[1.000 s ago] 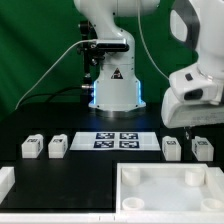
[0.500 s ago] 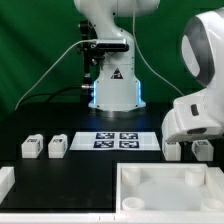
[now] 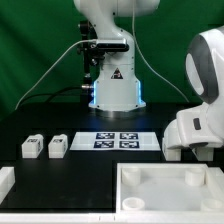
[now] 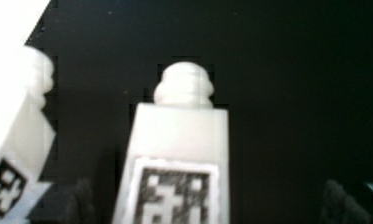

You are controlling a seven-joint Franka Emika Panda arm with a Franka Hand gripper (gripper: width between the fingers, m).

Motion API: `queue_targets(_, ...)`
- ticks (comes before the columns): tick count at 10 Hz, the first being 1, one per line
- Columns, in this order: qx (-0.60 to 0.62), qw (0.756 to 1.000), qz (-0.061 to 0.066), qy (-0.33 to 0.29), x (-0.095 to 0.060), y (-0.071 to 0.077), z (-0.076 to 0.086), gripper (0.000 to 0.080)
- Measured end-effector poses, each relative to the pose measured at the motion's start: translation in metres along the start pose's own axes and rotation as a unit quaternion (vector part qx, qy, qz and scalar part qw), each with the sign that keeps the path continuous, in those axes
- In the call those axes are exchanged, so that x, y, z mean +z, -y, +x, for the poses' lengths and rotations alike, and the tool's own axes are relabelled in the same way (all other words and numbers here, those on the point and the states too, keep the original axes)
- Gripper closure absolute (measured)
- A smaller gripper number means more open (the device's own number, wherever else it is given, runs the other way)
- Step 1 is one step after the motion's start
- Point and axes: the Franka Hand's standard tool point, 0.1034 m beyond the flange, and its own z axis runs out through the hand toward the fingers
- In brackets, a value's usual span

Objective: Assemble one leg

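The tagged leg (image 4: 172, 165) is ready for my gripper to close on it. My gripper's fingers are beside the white leg, below its rounded peg, so they would hold the leg if they closed now.
In the wrist view a white leg (image 4: 179, 140) with a rounded peg on one end and a black-and-white tag lies between my fingers. My gripper (image 4: 208, 202) is open, its dark fingertips (image 4: 350, 196) apart from the leg on both sides. A second leg (image 4: 16, 130) lies beside it at the picture's edge. In the exterior view the arm's white hand (image 3: 200, 130) is low over the table at the exterior view's right and hides these two legs. Two more legs (image 3: 32, 148) (image 3: 57, 147) stand at the exterior view's left.
The marker board (image 3: 118, 141) lies in the middle before the robot base. The large white tray-like piece (image 3: 125, 196) with corner sockets lies at the front right. A white part (image 3: 5, 181) shows at the front left edge.
The hand has come down and moved toward the exterior view's right, onto the two right legs, which it now covers. Nothing else has moved.
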Motion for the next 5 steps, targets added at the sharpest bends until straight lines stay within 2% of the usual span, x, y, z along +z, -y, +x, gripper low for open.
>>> queue_targets(3, -0.002, 1.000, -0.001, 0.001, 0.0018, 0.0020, 0.0000, 0.0173)
queue_targets(4, -0.002, 1.000, -0.001, 0.001, 0.0018, 0.0021, 0.0000, 0.0361)
queue_targets(5, -0.002, 1.000, -0.001, 0.001, 0.0018, 0.0021, 0.0000, 0.0361)
